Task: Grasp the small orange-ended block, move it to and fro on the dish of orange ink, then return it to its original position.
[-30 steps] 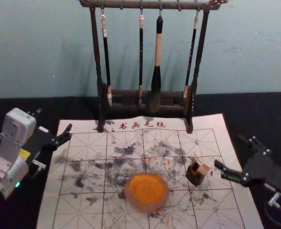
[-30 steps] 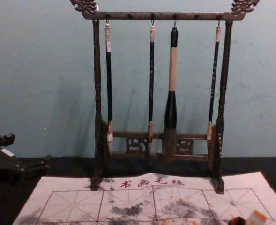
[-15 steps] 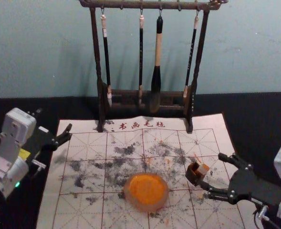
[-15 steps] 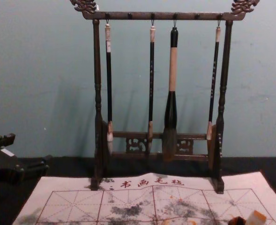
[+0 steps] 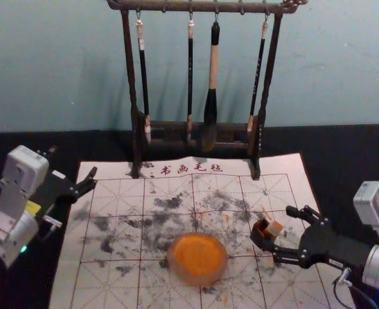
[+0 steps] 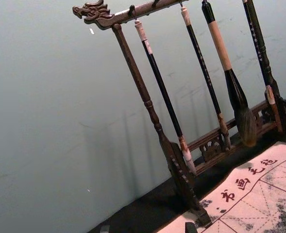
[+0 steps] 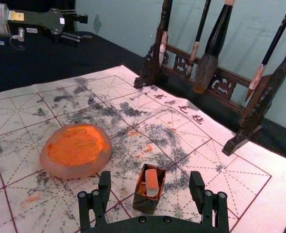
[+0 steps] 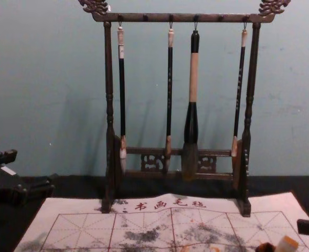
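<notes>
My right gripper grabs the block by its upper end sticking out next, since the square holder closes around the block's lower part.
My right gripper [image 5: 280, 232] is open in the head view, its fingers on either side of the block's holder. In the right wrist view the right gripper [image 7: 150, 187] has the block between its spread fingers, untouched. The small block [image 5: 275, 229], orange at its end [image 7: 151, 182], leans in a small dark square holder [image 5: 263, 243]. Left of it lies the round dish of orange ink [image 5: 197, 257], also seen as the dish [image 7: 98, 156] in the right wrist view. My left gripper [image 5: 91, 182] stays parked, open, at the mat's left edge.
A dark wooden rack [image 5: 130, 71] with several hanging brushes stands at the mat's back edge. The ink-stained white mat [image 5: 115, 193] covers the middle of the black table [image 5: 343, 145]. A wall rises behind.
From the right edge, my right gripper has moved left and turned, and its fingers now stand around the holder. The left gripper, dish and holder have not moved.
</notes>
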Action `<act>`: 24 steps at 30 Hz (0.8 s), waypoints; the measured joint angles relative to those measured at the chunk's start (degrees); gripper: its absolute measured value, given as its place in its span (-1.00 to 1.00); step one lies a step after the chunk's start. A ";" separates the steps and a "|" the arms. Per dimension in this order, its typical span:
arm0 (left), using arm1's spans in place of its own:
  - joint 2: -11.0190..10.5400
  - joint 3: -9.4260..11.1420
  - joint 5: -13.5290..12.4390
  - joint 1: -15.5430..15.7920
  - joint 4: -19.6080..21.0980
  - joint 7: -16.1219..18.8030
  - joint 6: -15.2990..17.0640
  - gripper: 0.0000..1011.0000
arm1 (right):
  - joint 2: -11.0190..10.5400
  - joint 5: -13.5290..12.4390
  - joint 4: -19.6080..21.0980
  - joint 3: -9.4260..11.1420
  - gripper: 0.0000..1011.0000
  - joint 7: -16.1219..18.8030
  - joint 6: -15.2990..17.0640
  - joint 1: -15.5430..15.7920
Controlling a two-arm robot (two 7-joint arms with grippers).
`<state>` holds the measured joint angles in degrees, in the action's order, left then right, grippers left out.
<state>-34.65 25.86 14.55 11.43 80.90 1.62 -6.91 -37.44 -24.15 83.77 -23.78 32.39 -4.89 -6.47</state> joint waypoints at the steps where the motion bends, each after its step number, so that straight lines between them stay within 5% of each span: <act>1: 0.00 0.00 0.00 0.00 0.00 0.00 0.00 0.98 | 0.33 0.00 -0.33 0.09 0.98 0.23 0.35 -0.24; 24: 0.00 0.00 0.00 0.00 0.00 0.00 0.00 0.98 | 1.81 -0.02 -1.67 0.93 0.98 1.86 3.81 -1.23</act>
<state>-34.64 25.87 14.55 11.43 80.90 1.62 -6.91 -35.63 -24.17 82.10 -22.86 34.26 -1.08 -7.70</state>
